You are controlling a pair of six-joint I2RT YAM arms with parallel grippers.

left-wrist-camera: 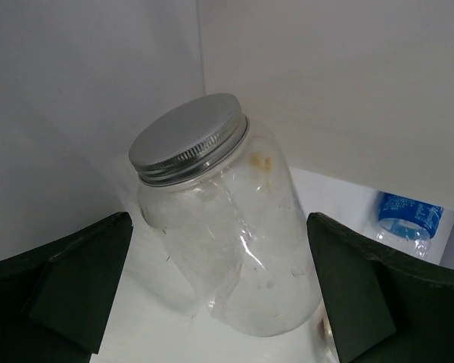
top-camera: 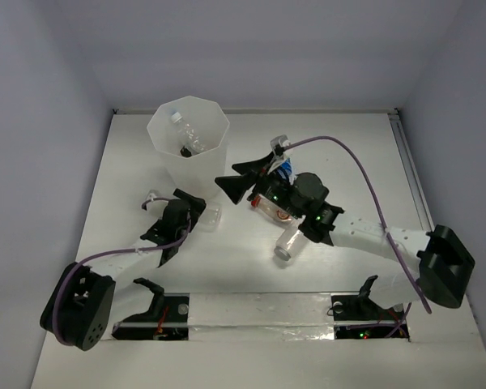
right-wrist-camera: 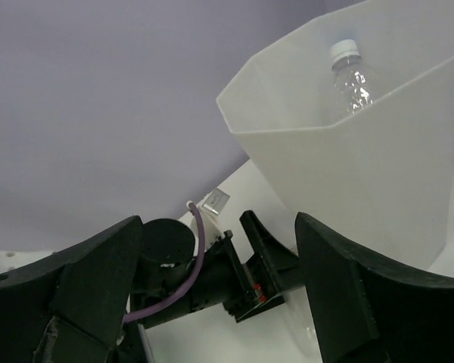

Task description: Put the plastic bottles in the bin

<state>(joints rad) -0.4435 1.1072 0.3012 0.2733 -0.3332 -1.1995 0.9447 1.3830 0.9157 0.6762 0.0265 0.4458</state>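
Observation:
The clear plastic jar's body lies between both fingers and closing now would catch the jar, so my left gripper closes on it next.
The bin [top-camera: 167, 130], tall and translucent white, stands at the back left with a clear capped bottle [right-wrist-camera: 352, 76] inside. My left gripper [top-camera: 190, 219] is open low on the table. A clear plastic jar with a silver screw lid [left-wrist-camera: 212, 227] stands tilted between its fingers [left-wrist-camera: 76, 280], with gaps on both sides. My right gripper [top-camera: 233, 180] hovers open beside the bin with nothing between its fingers [right-wrist-camera: 340, 272]. A clear bottle with a white cap [top-camera: 287, 243] lies under the right arm. A blue-labelled bottle [top-camera: 285, 168] lies behind it and shows again as the blue-labelled bottle [left-wrist-camera: 405, 219].
A third clear bottle with a brownish patch [top-camera: 274, 211] lies partly hidden under the right wrist. The right arm's purple cable [top-camera: 364, 174] loops over the table's right half. White walls close in the table at the back and sides.

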